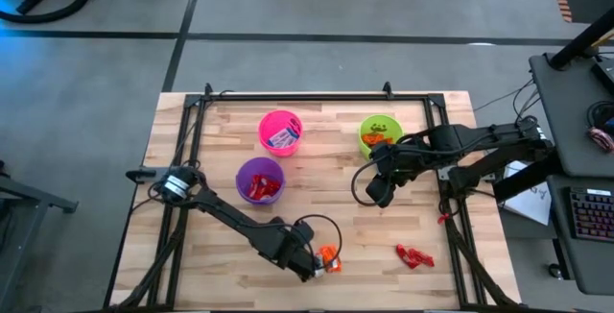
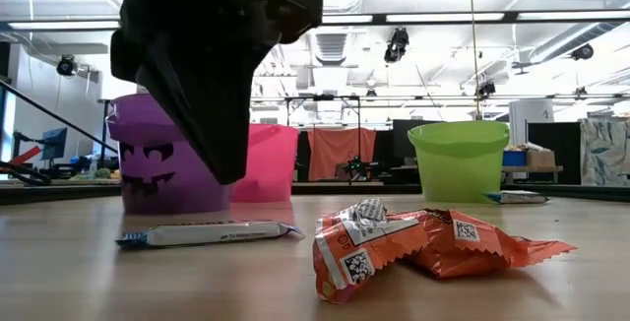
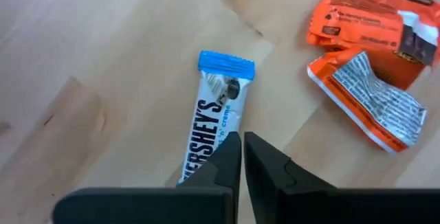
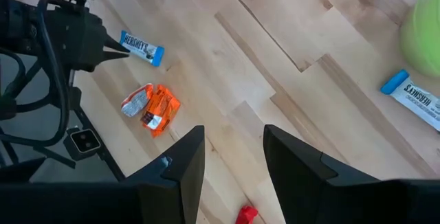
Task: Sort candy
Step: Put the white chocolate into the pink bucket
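My left gripper's fingers are shut above the blue-and-white bar (image 3: 217,110). My left gripper opens them next, then lowers them to grab the bar's printed middle (image 3: 207,128).
My left gripper (image 3: 242,145) is shut and hangs just above a slim blue-and-white bar (image 3: 214,117), which lies flat on the wood. In the low view, the left gripper's tip (image 2: 227,175) stands clear of this bar (image 2: 211,233). Two orange wrappers (image 3: 368,42) lie flat beside the bar, near the table's front edge (image 1: 329,255). My right gripper (image 4: 234,133) is open and raised above the table, close to the green cup (image 1: 381,132). A second blue-and-white bar (image 4: 412,97) rests by that cup. Red sweets (image 1: 414,255) lie near the front right.
The pink cup (image 1: 280,131) holds blue-and-white bars and the purple cup (image 1: 260,179) holds red sweets; both stand left of the table's middle, towards the back. Orange wrappers show in the green cup. A black frame (image 1: 288,95) runs along the far and side edges.
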